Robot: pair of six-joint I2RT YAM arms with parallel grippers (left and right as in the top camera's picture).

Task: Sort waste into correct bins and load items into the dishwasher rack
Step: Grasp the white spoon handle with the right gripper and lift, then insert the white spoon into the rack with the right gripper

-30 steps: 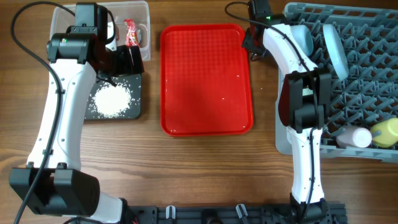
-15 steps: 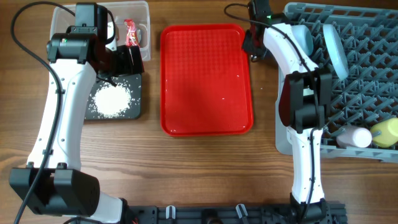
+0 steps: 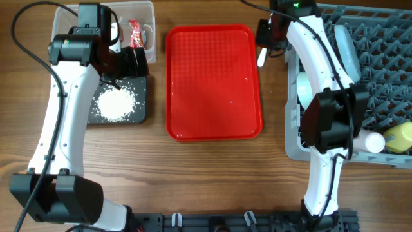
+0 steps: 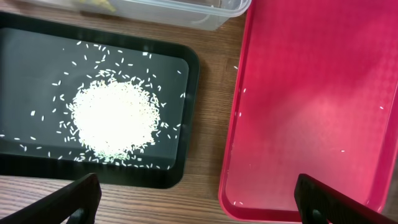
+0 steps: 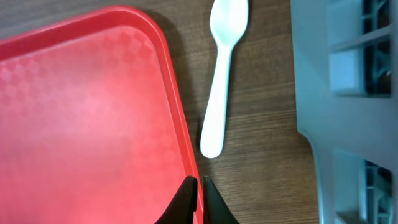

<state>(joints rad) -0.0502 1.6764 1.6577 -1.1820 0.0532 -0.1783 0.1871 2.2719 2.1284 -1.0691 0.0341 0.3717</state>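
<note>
The white spoon (image 5: 228,22) is still out of reach of my shut right gripper, so the gripper opens next, then comes down to close on its handle (image 5: 217,107).
White rice (image 3: 116,103) lies heaped in the black tray (image 3: 140,113); it also shows in the left wrist view (image 4: 112,118). A red wrapper (image 3: 135,33) lies in the clear tub (image 3: 64,18). My left gripper (image 3: 132,61) is open and empty above the gap between the black tray and the red tray (image 4: 199,211). A white spoon (image 3: 262,57) lies on the table between the red tray and the grey rack (image 3: 386,84); it also shows in the right wrist view (image 5: 221,93). My right gripper (image 3: 265,32) is shut and empty, above the red tray's edge beside the spoon's handle end (image 5: 199,199).
The large red tray (image 3: 212,80) lies in the middle with a few stray grains on it (image 4: 311,106). In the rack are a pale bowl (image 3: 302,87), a pale blue plate (image 3: 347,48), a white cup (image 3: 367,142) and a yellow cup (image 3: 400,136).
My right arm has swung back and to the right, uncovering the spoon on the table and the bowl in the rack. The left arm has not moved.
</note>
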